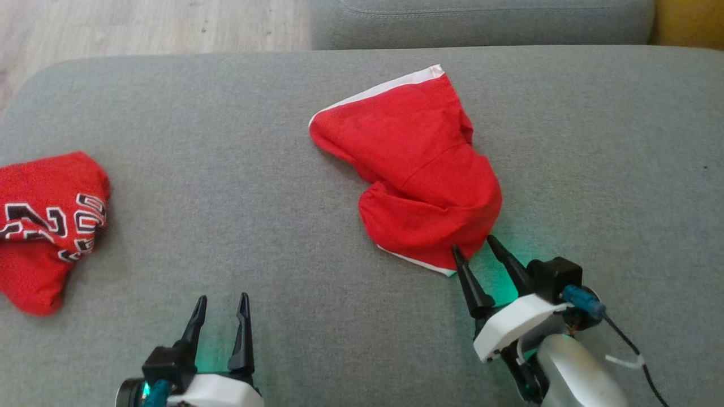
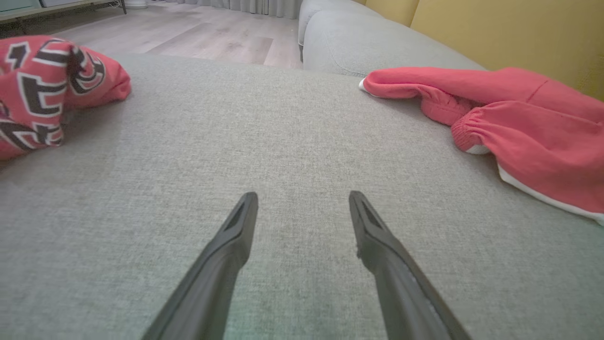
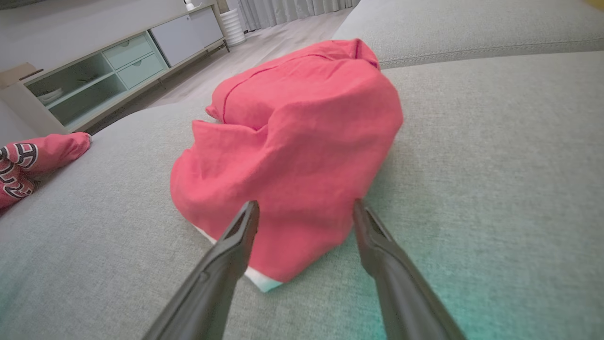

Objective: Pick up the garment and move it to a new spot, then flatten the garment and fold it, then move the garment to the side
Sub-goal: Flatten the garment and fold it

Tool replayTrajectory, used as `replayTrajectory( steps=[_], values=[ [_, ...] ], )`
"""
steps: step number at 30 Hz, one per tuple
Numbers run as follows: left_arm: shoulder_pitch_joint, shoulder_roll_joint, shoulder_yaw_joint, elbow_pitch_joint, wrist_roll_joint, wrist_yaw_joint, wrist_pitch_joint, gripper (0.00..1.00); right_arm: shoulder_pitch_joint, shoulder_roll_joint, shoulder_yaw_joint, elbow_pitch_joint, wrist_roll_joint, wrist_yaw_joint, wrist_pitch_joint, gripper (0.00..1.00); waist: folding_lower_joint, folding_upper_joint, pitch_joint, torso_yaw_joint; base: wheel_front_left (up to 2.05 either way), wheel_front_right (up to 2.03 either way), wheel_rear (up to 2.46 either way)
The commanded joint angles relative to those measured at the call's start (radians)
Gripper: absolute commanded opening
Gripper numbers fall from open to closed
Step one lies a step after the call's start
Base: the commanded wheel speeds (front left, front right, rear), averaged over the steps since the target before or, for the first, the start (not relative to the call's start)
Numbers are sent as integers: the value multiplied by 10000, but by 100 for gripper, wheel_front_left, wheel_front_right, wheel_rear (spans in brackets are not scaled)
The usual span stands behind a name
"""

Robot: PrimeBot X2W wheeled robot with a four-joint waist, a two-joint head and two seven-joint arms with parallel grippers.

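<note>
I should grab the red garment by the plain red cloth on its right side next with my right gripper. Then I can pick it up and lay it back down more spread out.
A crumpled red garment (image 1: 418, 169) with white trim lies right of centre on the grey cushion (image 1: 226, 169). My right gripper (image 1: 473, 243) is open at its near corner, the fingertips straddling the cloth's edge without closing on it. In the right wrist view the garment (image 3: 292, 132) bulks up between and beyond the open right gripper (image 3: 306, 202). My left gripper (image 1: 223, 297) is open over bare cushion at the lower left. In the left wrist view the left gripper (image 2: 303, 193) holds nothing, and the garment (image 2: 519, 118) lies off to the right.
A second red garment with black-and-white lettering (image 1: 45, 226) lies bunched at the cushion's left edge. Another grey cushion (image 1: 481, 22) runs along the far side, with wood floor (image 1: 153, 25) beyond the left corner. A low cabinet (image 3: 118, 66) stands across the room.
</note>
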Motion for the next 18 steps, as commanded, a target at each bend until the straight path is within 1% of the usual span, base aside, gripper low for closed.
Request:
replayTrajectory(
  steps=[1,6,11,12,13,16,17,18],
  values=[
    [-387,10,270,-232,-30,15,-95,100,-349,32,128,-192,47,-7,-38,100,0,0,19,54,0,0,0],
    [-418,9,183,-236,-33,11,-95,100,-465,32,-325,153,-52,-7,-38,100,0,0,122,204,0,0,0],
    [-487,9,99,-232,-53,3,-95,100,-632,32,-352,131,228,-7,-38,100,0,0,237,327,0,0,0],
    [-498,9,90,-229,-63,9,-95,100,-664,32,-338,53,327,-7,-38,33,0,0,245,344,0,0,0],
    [-508,9,89,-229,-73,19,-95,100,-681,32,-335,-70,433,-7,-38,0,0,0,246,357,0,0,0],
    [-517,9,111,-225,-89,38,-95,100,-659,32,-667,-633,655,-7,-38,0,0,0,215,362,0,0,0],
    [-517,9,111,-225,-89,38,-95,100,-659,32,-667,-633,655,-7,-38,0,0,0,215,362,0,0,0],
    [-509,9,133,-219,-92,42,-95,100,-633,32,-897,-839,677,-7,-38,0,0,0,183,351,0,0,0]
  ],
)
